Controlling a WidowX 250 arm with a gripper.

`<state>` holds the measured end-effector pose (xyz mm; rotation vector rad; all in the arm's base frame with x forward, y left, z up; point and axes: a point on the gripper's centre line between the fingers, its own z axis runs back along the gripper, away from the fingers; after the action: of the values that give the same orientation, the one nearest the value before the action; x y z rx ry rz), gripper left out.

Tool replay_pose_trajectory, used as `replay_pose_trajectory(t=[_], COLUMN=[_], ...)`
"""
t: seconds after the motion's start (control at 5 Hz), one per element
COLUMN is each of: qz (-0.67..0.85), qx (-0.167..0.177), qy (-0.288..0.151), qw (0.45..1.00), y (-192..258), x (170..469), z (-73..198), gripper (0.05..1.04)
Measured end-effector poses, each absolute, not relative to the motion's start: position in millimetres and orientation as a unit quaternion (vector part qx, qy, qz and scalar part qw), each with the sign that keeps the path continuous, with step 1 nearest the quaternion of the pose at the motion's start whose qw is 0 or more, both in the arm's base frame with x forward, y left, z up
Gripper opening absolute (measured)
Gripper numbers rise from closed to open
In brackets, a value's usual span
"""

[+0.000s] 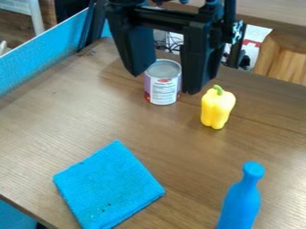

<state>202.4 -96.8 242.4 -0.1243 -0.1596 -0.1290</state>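
My gripper is going to grab the yellow bell pepper (217, 107) next by its upper part around the green stem, to lift the pepper off the table.
The black gripper (163, 84) hangs at the top middle of the camera view, its two fingers spread apart. Behind and between the fingers a can (163, 85) with a white and purple label stands upright on the table; whether the gripper touches it I cannot tell. A yellow bell pepper (217, 107) with a green stem stands just right of the gripper. Toward the lower left lies a folded blue cloth (108, 185). At the lower right is a blue bottle (241, 199), its neck pointing up.
The brown wooden table (179, 147) bears all these objects. A blue partition (42, 53) runs along its upper left edge. Beyond the far edge are cables and a wooden stool (281, 58). The near left table edge cuts across the lower left corner.
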Motion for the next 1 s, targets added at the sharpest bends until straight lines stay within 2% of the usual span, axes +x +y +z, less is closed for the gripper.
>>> replay_pose_trajectory(t=[0.4, 0.6, 1.0], qz=[-0.064, -0.133, -0.149], qx=[-0.059, -0.036, 0.042], qy=[-0.072, -0.115, -0.195], qw=[0.994, 0.984, 0.968], y=[-97.1, -102.8, -98.5], x=[203.3, 239.7, 305.1], z=[236.0, 189.5, 151.9], gripper=[1.0, 1.0, 1.001])
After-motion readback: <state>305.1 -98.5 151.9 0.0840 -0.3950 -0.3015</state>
